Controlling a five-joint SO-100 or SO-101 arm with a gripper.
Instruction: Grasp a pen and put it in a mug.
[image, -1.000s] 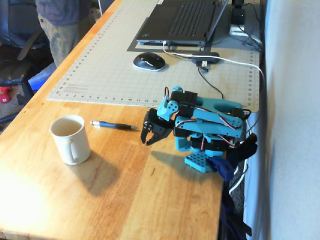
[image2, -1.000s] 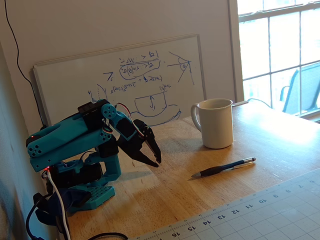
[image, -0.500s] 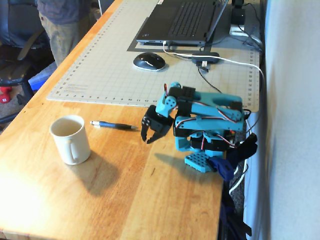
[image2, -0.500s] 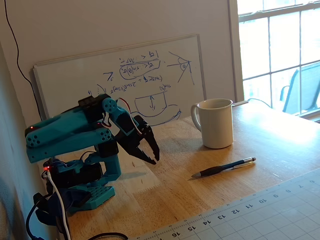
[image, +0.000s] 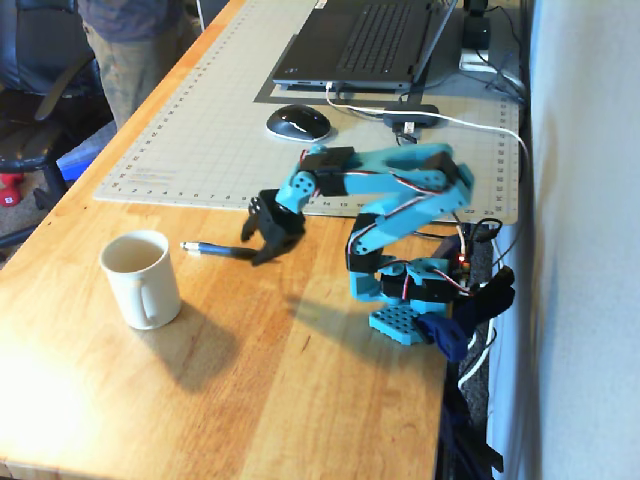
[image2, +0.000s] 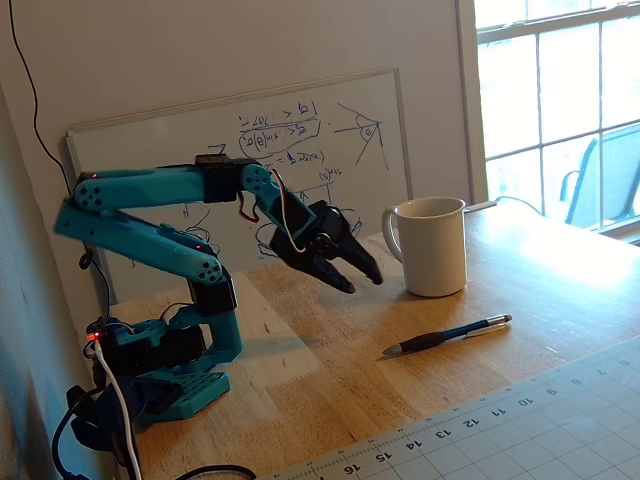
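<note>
Next, my gripper grabs the pen by its dark end (image: 239, 252), so the pen's pale end (image: 189, 247) stays free to drop into the mug.
The off-white mug (image: 140, 278) stands on the wooden table with its handle toward the camera; in the other fixed view the mug (image2: 432, 247) is behind the pen. The blue pen (image: 212, 248) lies flat on the wood just right of the mug, and in the other fixed view the pen (image2: 450, 335) lies in front of the mug. My gripper (image: 252, 246) hangs open over the pen's dark tip end with nothing between its fingers. Seen from the side, the gripper (image2: 362, 283) is above the table, left of the mug, apart from both.
A gridded cutting mat (image: 200, 150) covers the far half of the table, carrying a laptop (image: 360, 45), a mouse (image: 297, 122) and a cabled hub (image: 412, 115). A whiteboard (image2: 240, 160) leans on the wall behind the arm. The arm's base (image: 410, 300) sits at the table's right edge.
The arm has unfolded from its tucked pose and reached out toward the pen and mug. The gripper rose and moved over the pen's tip end. Pen and mug have not moved.
</note>
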